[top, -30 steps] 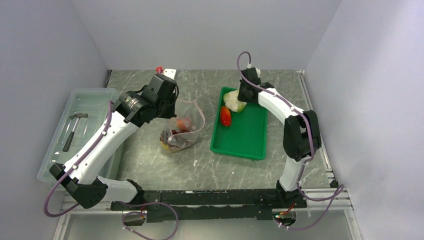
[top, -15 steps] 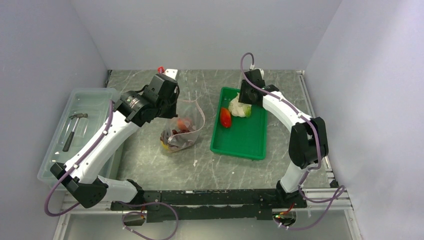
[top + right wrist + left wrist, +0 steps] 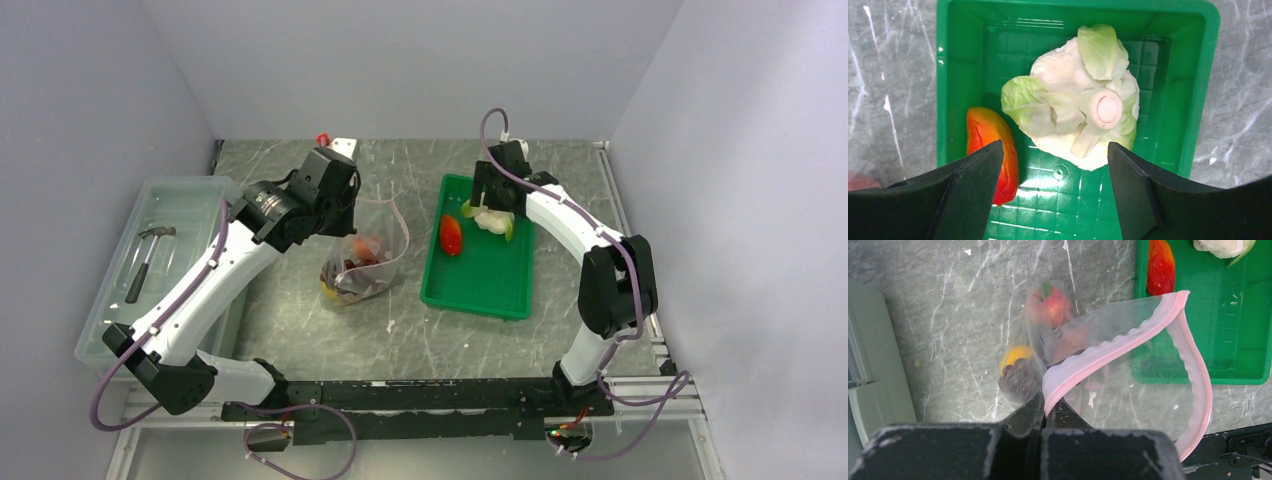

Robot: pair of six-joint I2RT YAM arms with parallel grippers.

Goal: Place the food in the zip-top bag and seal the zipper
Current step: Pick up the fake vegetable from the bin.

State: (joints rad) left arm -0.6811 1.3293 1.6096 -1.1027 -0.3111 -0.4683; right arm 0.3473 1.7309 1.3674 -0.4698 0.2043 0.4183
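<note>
The pale leafy vegetable still lies in the green bin, so my right gripper will go lower next and grab it by the side of its head [image 3: 499, 216], leaving its stem free.
The clear zip-top bag [image 3: 362, 265] hangs open over the table, and my left gripper [image 3: 1048, 407] is shut on its pink zipper [image 3: 1108, 352] at the mouth's near end. Food lies inside: a red tomato-like piece [image 3: 1055, 305], an orange-yellow fruit [image 3: 1015, 354] and purple grapes [image 3: 1020, 382]. My right gripper [image 3: 1054, 146] stands open just above the green tray [image 3: 1203, 75]. The pale leafy vegetable [image 3: 1078, 115] lies ahead of its fingertips, just released. A red-orange piece [image 3: 993, 145] lies beside the left finger. In the top view the vegetable [image 3: 493, 222] and red piece [image 3: 451, 235] sit at the tray's far end.
A translucent bin [image 3: 190, 195] at the left holds a hammer [image 3: 150, 258]. A white scrap [image 3: 390, 326] lies in front of the bag. Grey walls close in on three sides.
My right gripper has opened wide over the tray. The leafy vegetable has shifted a little to the right and nearer. The left arm and the bag have stayed put.
</note>
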